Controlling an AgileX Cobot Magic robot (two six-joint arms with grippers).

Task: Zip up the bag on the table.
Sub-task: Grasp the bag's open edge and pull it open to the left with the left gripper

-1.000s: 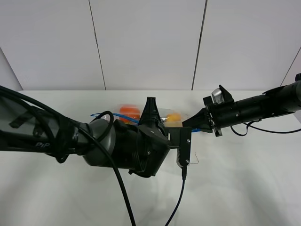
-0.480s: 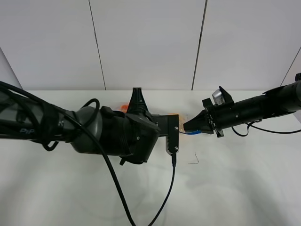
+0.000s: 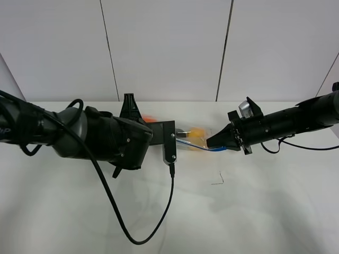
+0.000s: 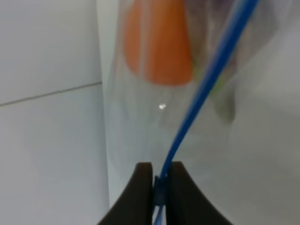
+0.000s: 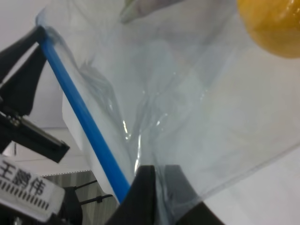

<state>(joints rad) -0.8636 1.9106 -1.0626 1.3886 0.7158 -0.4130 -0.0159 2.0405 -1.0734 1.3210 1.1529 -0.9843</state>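
Note:
The blue zipper runs on past my fingers, near the orange fruit [image 4: 159, 42], so it's too early to let go. My left gripper should stay closed and move about 8 cm along the zipper toward its left end first.
The clear bag [image 3: 197, 138] lies on the white table [image 3: 265, 206], stretched between my two grippers, with a yellow fruit [image 3: 197, 132] inside. Its blue zipper strip [image 3: 198, 146] runs from one gripper to the other. My left gripper [image 3: 176, 139] is shut on the blue strip [image 4: 201, 89]; in the left wrist view its tips [image 4: 160, 180] pinch it, with an orange fruit [image 4: 159, 42] beyond. My right gripper [image 3: 211, 143] is shut on the bag's edge beside the strip [image 5: 79, 112]; its tips [image 5: 161, 180] show in the right wrist view, near the yellow fruit [image 5: 272, 23]. An eggplant is visible beside the orange fruit.
A black cable [image 3: 139, 235] from the left wrist loops over the near part of the table. A small dark mark [image 3: 218, 180] lies on the tabletop below the bag. A white panelled wall [image 3: 164, 47] stands behind the table's far edge.
My left arm has slid leftward along the blue strip, so more of the bag and strip shows between the grippers. The right arm has stayed in place.

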